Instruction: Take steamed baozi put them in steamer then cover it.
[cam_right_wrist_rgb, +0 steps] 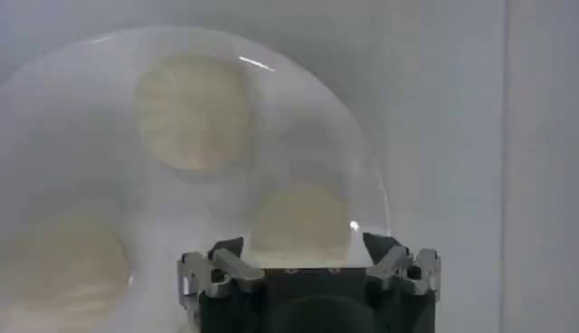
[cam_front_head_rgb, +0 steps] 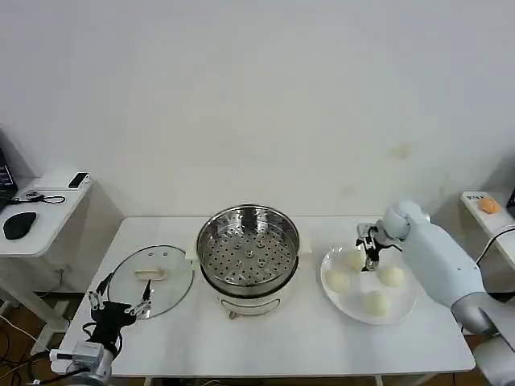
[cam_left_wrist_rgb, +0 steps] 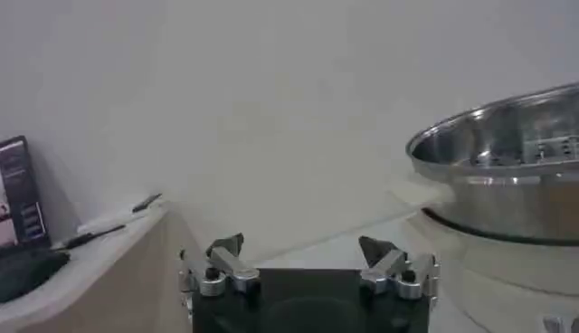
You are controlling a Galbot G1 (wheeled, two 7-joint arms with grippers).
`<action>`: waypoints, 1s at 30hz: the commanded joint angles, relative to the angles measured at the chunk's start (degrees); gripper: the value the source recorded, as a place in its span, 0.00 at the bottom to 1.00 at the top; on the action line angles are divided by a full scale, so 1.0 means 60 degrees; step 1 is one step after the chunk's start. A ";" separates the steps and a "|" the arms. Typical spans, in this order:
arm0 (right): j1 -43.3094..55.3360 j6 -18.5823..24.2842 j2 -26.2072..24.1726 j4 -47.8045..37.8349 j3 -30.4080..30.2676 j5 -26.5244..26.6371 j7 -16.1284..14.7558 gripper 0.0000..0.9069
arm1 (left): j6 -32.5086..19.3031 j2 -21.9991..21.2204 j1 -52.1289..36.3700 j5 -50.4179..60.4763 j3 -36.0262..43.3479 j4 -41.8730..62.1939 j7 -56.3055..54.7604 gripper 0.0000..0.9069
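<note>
My right gripper picks up the pale steamed baozi by its rounded sides next, to put the first baozi in the steamer (cam_front_head_rgb: pixel 249 249).
The steamer (cam_front_head_rgb: pixel 249 249) stands at the table's middle, its perforated tray bare; in the left wrist view the steamer (cam_left_wrist_rgb: pixel 507 172) shows from the side. Several pale steamed baozi lie on a white plate (cam_front_head_rgb: pixel 405 304) to its right. My right gripper (cam_front_head_rgb: pixel 372 251) hovers open over the plate's back part, beside the rear baozi (cam_front_head_rgb: pixel 355 259). In the right wrist view that gripper (cam_right_wrist_rgb: pixel 302 246) frames a baozi (cam_right_wrist_rgb: pixel 298 222) between its spread fingers, with another baozi (cam_right_wrist_rgb: pixel 192 113) farther off on the plate (cam_right_wrist_rgb: pixel 72 136). My left gripper (cam_front_head_rgb: pixel 121 301) (cam_left_wrist_rgb: pixel 300 246) waits open at the front left.
A glass lid (cam_front_head_rgb: pixel 150 277) with a cream handle lies flat left of the steamer, just beyond the left gripper. A side table (cam_front_head_rgb: pixel 40 209) with a mouse and phone stands at the left. A small orange object (cam_front_head_rgb: pixel 489 205) sits on a shelf at the far right.
</note>
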 commanded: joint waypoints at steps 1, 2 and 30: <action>-0.0033 0.0039 0.0168 -0.0229 0.0031 -0.0184 0.0202 1.00 | -0.0005 0.0003 -0.0007 -0.0007 0.0013 0.0041 0.0010 1.00; -0.0032 0.0029 0.0181 -0.0247 0.0030 -0.0181 0.0239 1.00 | -0.0005 0.0004 -0.0014 -0.0022 0.0016 0.0045 0.0015 1.00; 0.0186 -0.0197 -0.0495 0.0649 0.0083 0.0461 0.0170 0.82 | -0.0020 -0.0003 0.0008 0.0055 0.0069 0.0204 0.0004 1.00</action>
